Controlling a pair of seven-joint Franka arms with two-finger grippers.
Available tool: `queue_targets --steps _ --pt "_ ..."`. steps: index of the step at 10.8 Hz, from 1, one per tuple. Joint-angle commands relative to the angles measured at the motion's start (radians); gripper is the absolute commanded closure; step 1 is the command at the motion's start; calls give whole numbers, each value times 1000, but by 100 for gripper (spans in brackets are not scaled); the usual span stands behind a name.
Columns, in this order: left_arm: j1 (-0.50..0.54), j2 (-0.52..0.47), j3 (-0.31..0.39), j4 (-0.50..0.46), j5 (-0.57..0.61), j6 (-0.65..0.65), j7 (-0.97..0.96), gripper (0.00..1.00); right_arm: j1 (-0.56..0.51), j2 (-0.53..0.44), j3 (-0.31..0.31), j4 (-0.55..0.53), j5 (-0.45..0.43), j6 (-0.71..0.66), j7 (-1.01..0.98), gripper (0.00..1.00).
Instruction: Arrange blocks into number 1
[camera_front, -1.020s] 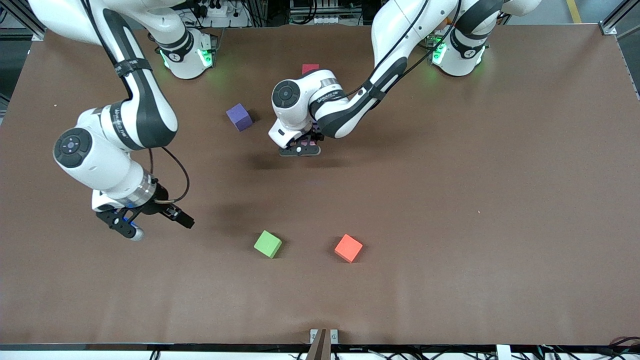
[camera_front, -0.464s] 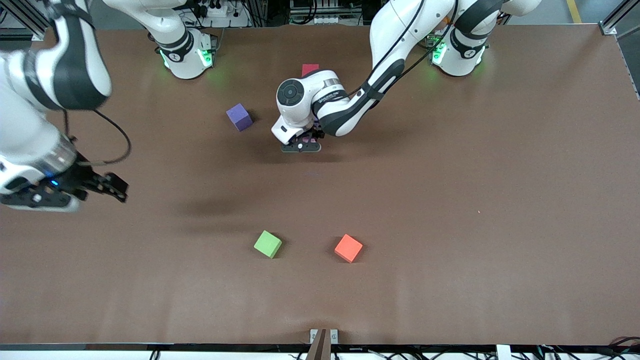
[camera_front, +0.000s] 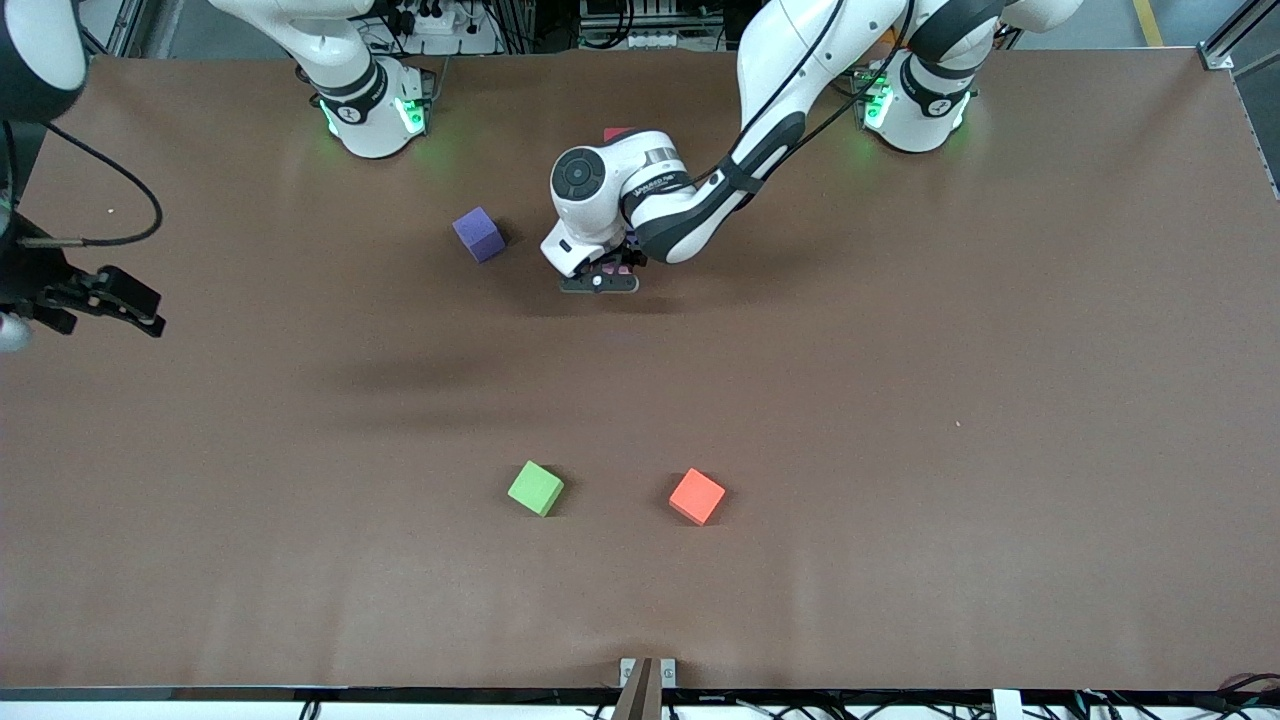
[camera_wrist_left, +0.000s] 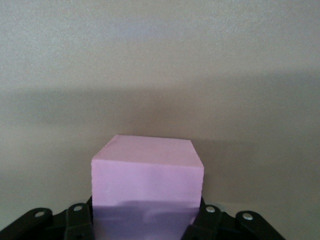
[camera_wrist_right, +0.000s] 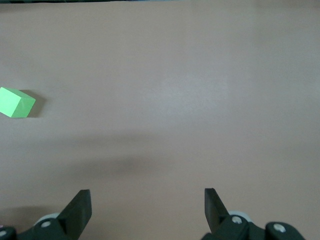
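Observation:
I should open my left gripper now. The pink block (camera_front: 615, 270) (camera_wrist_left: 147, 172) is low on the tabletop close by the purple block, so the pink block would stand.
A pink block (camera_wrist_left: 147, 172) fills the left wrist view, and my left gripper (camera_front: 600, 282) is shut on it, low over the table beside the purple block (camera_front: 478, 234). A red block (camera_front: 617, 132) peeks out from under the left arm, near the bases. Much nearer the front camera lie the green block (camera_front: 535, 488) and the orange block (camera_front: 697, 496). My right gripper (camera_front: 20, 320) hangs open and holds nothing at the right arm's end of the table. The right gripper (camera_wrist_right: 147, 200) sees the green block (camera_wrist_right: 15, 102) far off. The light blue, second pink and second purple blocks are hidden.
The brown table (camera_front: 900, 400) is bare toward the left arm's end. A small metal bracket (camera_front: 647, 672) sits at the table edge nearest the front camera.
The right arm swung away from the green block to its own end of the table, half out of view. The left gripper crept toward the bases with the pink block.

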Motion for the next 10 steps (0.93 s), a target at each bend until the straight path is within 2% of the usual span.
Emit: queue_targets --steps 1,2,5,7,10 --pt "7 -26 -3 -52 -12 12 10 78 -29 14 15 62 24 -45 -12 0" --pt "7 -28 -3 -53 -12 9 6 1 -29 16 18 66 24 -45 -10 0" --pt "16 -50 -1 -46 -12 6 -54 0 -26 17 19 77 24 -46 25 0" --pt "18 -113 14 -44 -12 -2 -95 0 -20 19 18 77 24 -46 25 0" --pt "38 -240 126 -43 -12 -80 -116 0 -15 19 16 77 22 -46 28 0"
